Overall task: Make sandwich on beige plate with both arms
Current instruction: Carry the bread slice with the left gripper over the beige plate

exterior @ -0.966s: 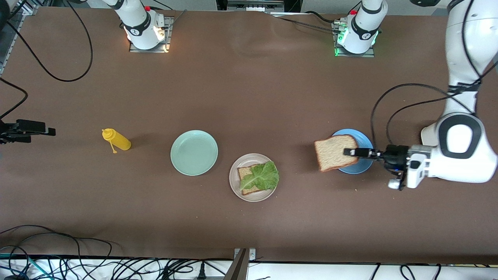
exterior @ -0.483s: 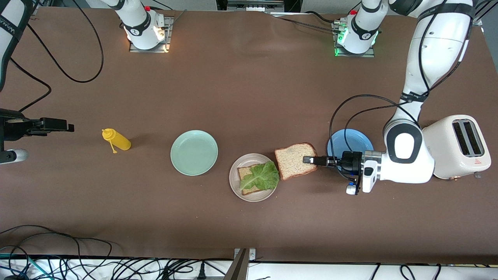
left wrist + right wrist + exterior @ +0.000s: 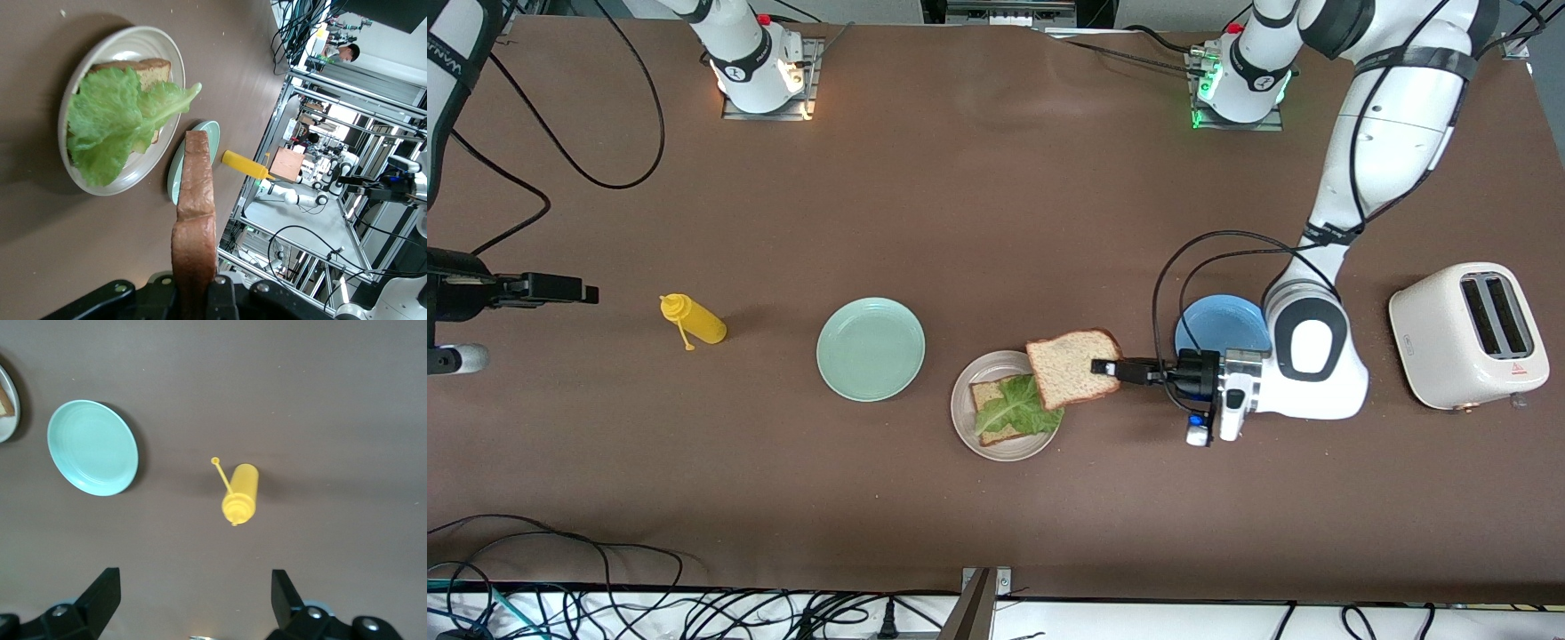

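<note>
The held slice (image 3: 1075,369) is above the plate's rim, short of the lettuce leaf (image 3: 1018,411), and would tip if released now. My left gripper should move it over the leaf.
The beige plate (image 3: 1015,451) holds a slice of brown bread (image 3: 990,396) with a ruffled green lettuce leaf (image 3: 1018,411) on top. My left gripper (image 3: 1104,367) is shut on the edge of a second bread slice (image 3: 1069,368), held flat over the plate's rim at the side toward the left arm's end. In the left wrist view the held slice (image 3: 197,213) runs edge-on from my left gripper (image 3: 197,293) toward the beige plate (image 3: 168,52) and lettuce (image 3: 110,127). My right gripper (image 3: 589,291) waits open above the table near the yellow bottle (image 3: 241,495); nothing is in the right gripper (image 3: 193,587).
A blue plate (image 3: 1221,320) lies beside the left wrist, and a white toaster (image 3: 1467,333) stands toward the left arm's end. A mint-green plate (image 3: 870,348) and the yellow squeeze bottle (image 3: 694,321) lie toward the right arm's end. Cables run along the table's near edge.
My left arm has carried the bread slice from over the blue plate to over the beige plate's edge. My right gripper has come slightly farther in over the table.
</note>
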Available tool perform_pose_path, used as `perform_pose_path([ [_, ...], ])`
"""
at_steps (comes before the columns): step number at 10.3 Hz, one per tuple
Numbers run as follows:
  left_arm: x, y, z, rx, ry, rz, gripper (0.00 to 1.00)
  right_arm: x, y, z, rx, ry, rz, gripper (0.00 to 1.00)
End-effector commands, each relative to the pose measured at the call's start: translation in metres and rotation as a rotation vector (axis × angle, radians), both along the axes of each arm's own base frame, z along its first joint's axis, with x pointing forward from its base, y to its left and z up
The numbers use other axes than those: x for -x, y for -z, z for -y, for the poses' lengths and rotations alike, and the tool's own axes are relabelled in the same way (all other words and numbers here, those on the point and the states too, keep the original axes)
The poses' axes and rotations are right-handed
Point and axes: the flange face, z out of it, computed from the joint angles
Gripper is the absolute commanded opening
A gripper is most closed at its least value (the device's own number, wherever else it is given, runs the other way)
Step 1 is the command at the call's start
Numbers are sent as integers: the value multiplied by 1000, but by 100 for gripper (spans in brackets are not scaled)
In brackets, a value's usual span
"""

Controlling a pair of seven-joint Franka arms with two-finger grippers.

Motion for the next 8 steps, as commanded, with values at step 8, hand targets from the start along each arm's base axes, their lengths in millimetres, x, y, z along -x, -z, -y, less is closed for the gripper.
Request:
perform_pose_path([
  [8, -2, 35, 44, -6, -124, 8, 0, 57, -13, -28, 148, -23, 125, 100],
])
